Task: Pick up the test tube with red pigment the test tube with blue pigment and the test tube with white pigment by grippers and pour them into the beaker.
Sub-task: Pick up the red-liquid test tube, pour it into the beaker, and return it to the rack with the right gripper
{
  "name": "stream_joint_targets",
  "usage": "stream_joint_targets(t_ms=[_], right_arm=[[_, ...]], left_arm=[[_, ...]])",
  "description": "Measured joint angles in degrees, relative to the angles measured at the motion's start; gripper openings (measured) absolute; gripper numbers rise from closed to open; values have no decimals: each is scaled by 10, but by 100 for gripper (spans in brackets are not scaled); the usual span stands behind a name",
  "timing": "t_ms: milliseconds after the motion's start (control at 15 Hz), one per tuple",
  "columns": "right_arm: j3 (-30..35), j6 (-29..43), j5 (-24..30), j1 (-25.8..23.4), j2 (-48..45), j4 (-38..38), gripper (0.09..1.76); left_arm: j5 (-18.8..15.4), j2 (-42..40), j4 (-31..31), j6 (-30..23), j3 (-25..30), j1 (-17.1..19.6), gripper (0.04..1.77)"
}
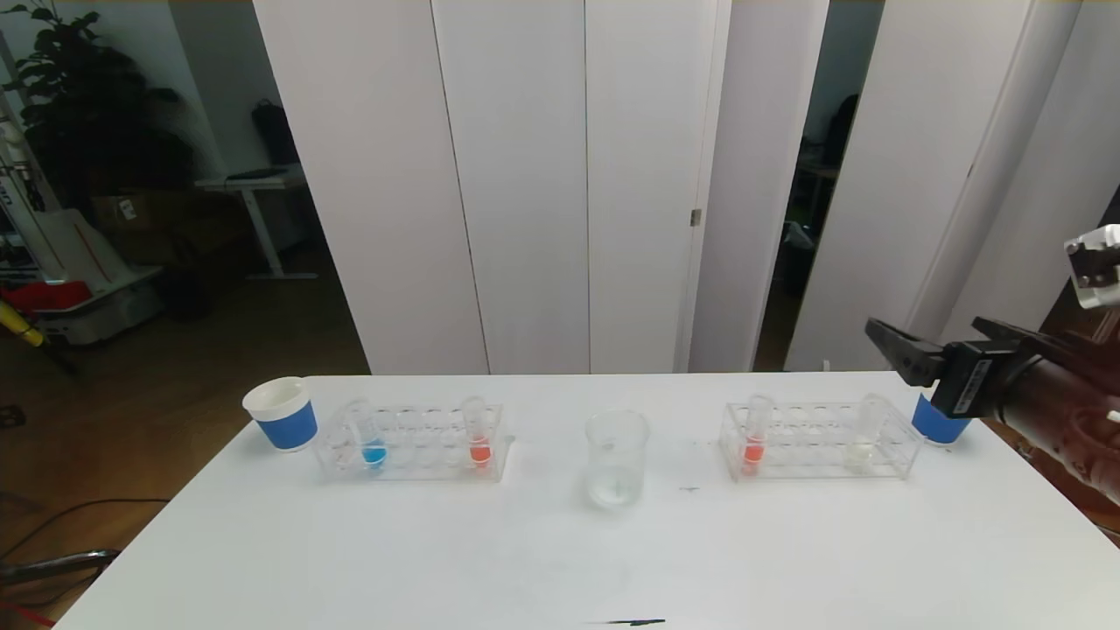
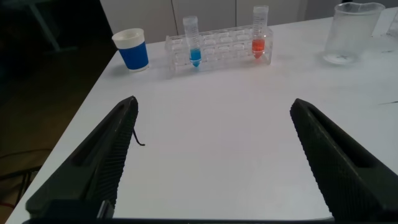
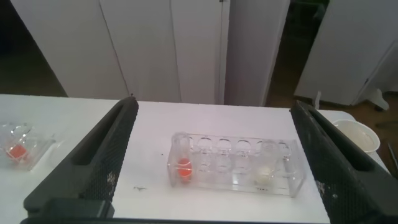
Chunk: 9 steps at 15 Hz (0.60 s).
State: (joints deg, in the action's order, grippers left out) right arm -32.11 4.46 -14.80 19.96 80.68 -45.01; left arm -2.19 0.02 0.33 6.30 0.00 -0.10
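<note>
I will next grab the red test tube by its upper end (image 1: 760,404) with my right gripper to pour, because the rack (image 1: 803,441) is around the lower half of the tube.
The beaker (image 1: 617,459) stands at the table's middle, with a little clear liquid. The blue test tube (image 1: 374,437) and a red test tube (image 1: 478,433) stand in the left rack (image 1: 420,455). Another red test tube (image 1: 754,437) and the white test tube (image 1: 862,444) stand in the right rack (image 1: 822,442). My right gripper (image 1: 936,339) is open and empty, raised above the right rack's far right end; its wrist view shows the red tube (image 3: 182,165) and white tube (image 3: 266,169) below. My left gripper (image 2: 214,104) is open and empty over bare table, short of the blue tube (image 2: 194,46).
A blue-and-white paper cup (image 1: 282,414) stands left of the left rack. A second cup (image 1: 938,427) stands right of the right rack, partly behind my right gripper. The table's right edge (image 1: 1032,464) is close to that arm.
</note>
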Motion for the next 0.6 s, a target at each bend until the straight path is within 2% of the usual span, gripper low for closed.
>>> stream_joint_targets(t_ms=[267, 467, 600], right_arm=[[101, 6, -45, 54, 82, -156, 175], [161, 7, -53, 69, 148, -265, 175], [179, 7, -80, 71, 192, -302, 175]], left_arm=[[0, 0, 0, 0, 0, 0, 175], [0, 0, 0, 0, 0, 0, 175], [0, 0, 0, 0, 0, 0, 175]])
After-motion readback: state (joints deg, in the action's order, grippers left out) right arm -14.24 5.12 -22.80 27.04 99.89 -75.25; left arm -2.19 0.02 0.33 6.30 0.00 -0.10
